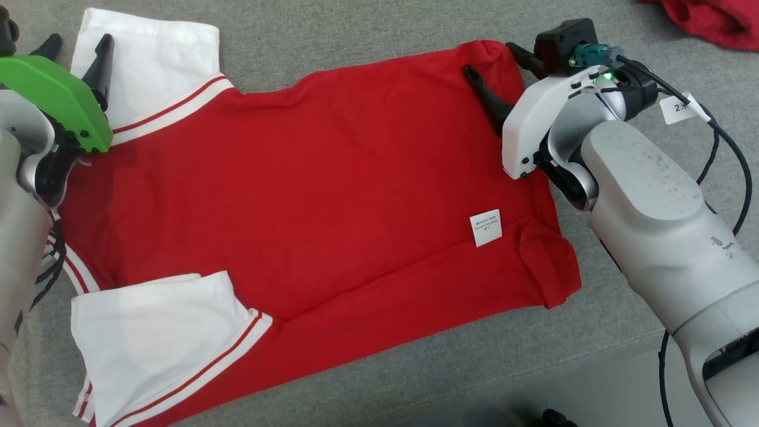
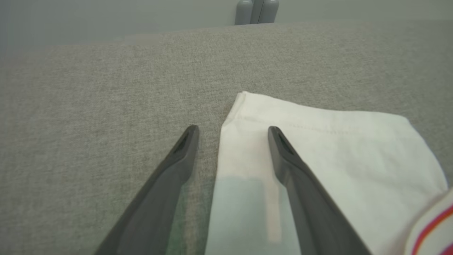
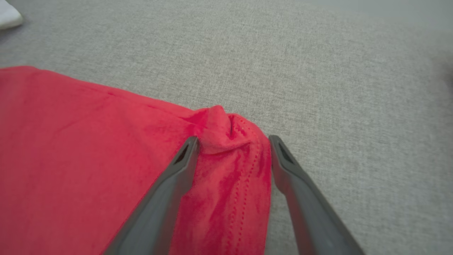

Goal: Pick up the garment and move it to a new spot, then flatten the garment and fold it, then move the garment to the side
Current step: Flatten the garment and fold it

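The red jersey (image 1: 320, 178) needs to be flattened and folded, so my right gripper should grip its bunched hem corner (image 1: 498, 58) next.
The garment (image 1: 332, 190), a red jersey with white sleeves and red-striped trim, lies on the grey surface with its near side and sleeve folded in over the body, plain side up with a small white label (image 1: 485, 227) near its hem. My left gripper (image 1: 80, 47) stands open over the far white sleeve (image 2: 318, 156), one finger on the sleeve's edge, the other over bare cloth surface. My right gripper (image 1: 489, 65) is open astride the far hem corner (image 3: 230, 141), which bunches up between the fingers (image 3: 177, 177).
The grey fabric surface (image 1: 356, 35) stretches around the jersey. Another red cloth (image 1: 705, 21) lies at the far right corner. The near edge of the surface runs along the lower right, with floor (image 1: 593, 391) beyond. Two grey cylinders (image 2: 256, 10) stand behind the surface.
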